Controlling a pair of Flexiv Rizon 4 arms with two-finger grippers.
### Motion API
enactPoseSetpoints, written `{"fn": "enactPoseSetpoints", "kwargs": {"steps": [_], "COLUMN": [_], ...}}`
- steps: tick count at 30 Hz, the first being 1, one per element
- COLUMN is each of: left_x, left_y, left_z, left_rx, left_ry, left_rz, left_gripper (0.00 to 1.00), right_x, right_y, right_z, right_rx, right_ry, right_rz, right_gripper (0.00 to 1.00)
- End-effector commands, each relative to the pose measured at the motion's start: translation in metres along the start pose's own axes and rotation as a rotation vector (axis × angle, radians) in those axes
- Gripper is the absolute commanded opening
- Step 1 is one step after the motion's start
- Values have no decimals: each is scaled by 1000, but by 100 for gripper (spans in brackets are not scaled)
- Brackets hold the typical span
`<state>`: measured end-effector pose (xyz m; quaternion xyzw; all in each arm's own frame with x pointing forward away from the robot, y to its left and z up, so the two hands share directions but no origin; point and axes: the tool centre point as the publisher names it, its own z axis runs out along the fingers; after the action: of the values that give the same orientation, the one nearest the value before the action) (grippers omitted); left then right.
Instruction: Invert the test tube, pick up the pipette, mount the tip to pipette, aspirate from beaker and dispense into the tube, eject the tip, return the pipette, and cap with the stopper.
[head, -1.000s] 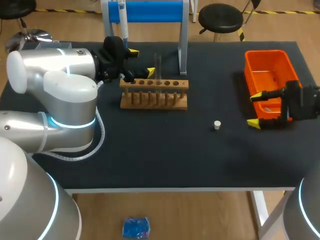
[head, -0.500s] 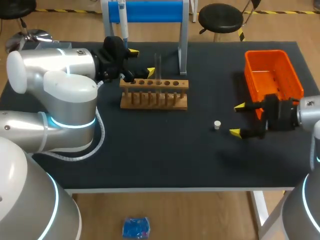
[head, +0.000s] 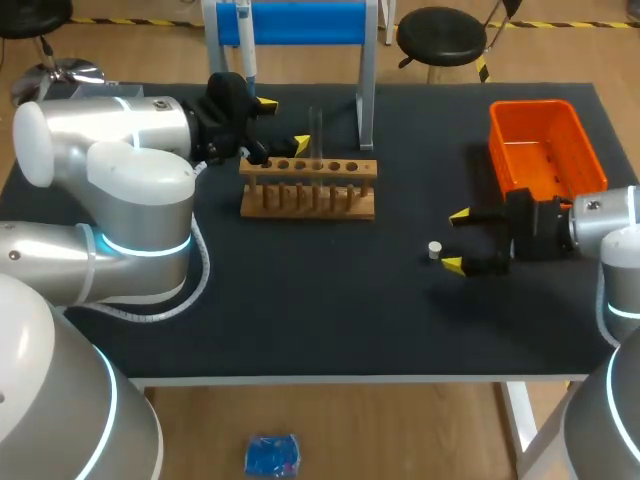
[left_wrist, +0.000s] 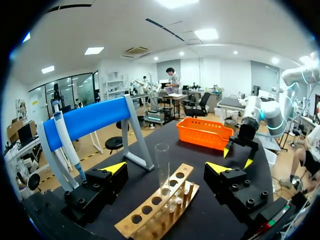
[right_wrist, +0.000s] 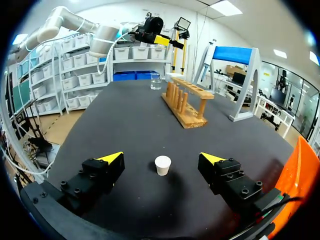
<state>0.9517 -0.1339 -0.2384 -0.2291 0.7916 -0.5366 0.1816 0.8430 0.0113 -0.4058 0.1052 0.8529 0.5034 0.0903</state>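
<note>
The right gripper grips the white stopper by its wide top (head: 434, 246) (right_wrist: 162, 161) next. That leaves the stopper's narrow end free to plug the test tube.
A clear test tube (head: 316, 133) stands upright in the wooden rack (head: 308, 188). My left gripper (head: 283, 122) is open, and in the left wrist view the tube (left_wrist: 162, 169) rises between its spread fingers without touching them (left_wrist: 166, 167). The pipette (head: 247, 45) hangs on the blue stand (head: 300, 22); it shows beside the left finger (left_wrist: 67, 150). A small white stopper (head: 434, 250) lies on the black table. My right gripper (head: 456, 240) is open just right of it; the stopper (right_wrist: 162, 165) sits on the table between and slightly ahead of its tips (right_wrist: 162, 158). A glass beaker (right_wrist: 155, 82) stands at the table's far end.
An orange bin (head: 545, 150) sits at the back right, close behind my right wrist. The rack (right_wrist: 186, 105) and blue stand (right_wrist: 235, 55) lie well ahead of the right gripper. The front half of the table (head: 300, 320) is bare black surface.
My right gripper has moved left from beside the orange bin to the stopper, staying open. The left arm and the tube have not moved.
</note>
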Motion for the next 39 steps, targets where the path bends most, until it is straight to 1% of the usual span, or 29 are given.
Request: {"fn": "enactPoseSetpoints", "kwargs": {"steps": [1,15,24,26,27,28,29,30,31,33,39], "left_x": [-1,-1,-1,-1,-1,-1,-1,-1,-1,-1,-1], "left_y": [0,0,0,0,0,0,0,0,0,0,0], "left_z": [0,0,0,0,0,0,0,0,0,0,0], "left_rx": [-2,-2,-2,-2,-2,-2,-2,-2,-2,-2,-2], "left_ry": [4,4,4,4,4,4,4,4,4,4,4], "left_rz": [0,0,0,0,0,0,0,0,0,0,0], "left_gripper": [100,100,100,100,100,100,100,100,100,100,100], "right_x": [-6,-4,-7,-7,-7,-7,-7,-7,-7,-7,-6], "right_y": [-4,-6,-5,-5,-5,-5,-5,-4,-4,-4,-4], "right_z": [10,29,34,34,34,34,34,35,35,36,38], "right_rx": [-2,-6,-20,-20,-20,-22,-22,-22,-23,-22,-19], "right_ry": [5,34,38,35,34,32,32,32,31,31,33], "right_rz": [-2,-2,48,48,48,51,52,52,52,51,50], "right_gripper": [100,100,100,96,89,79,75,58,49,46,45]}}
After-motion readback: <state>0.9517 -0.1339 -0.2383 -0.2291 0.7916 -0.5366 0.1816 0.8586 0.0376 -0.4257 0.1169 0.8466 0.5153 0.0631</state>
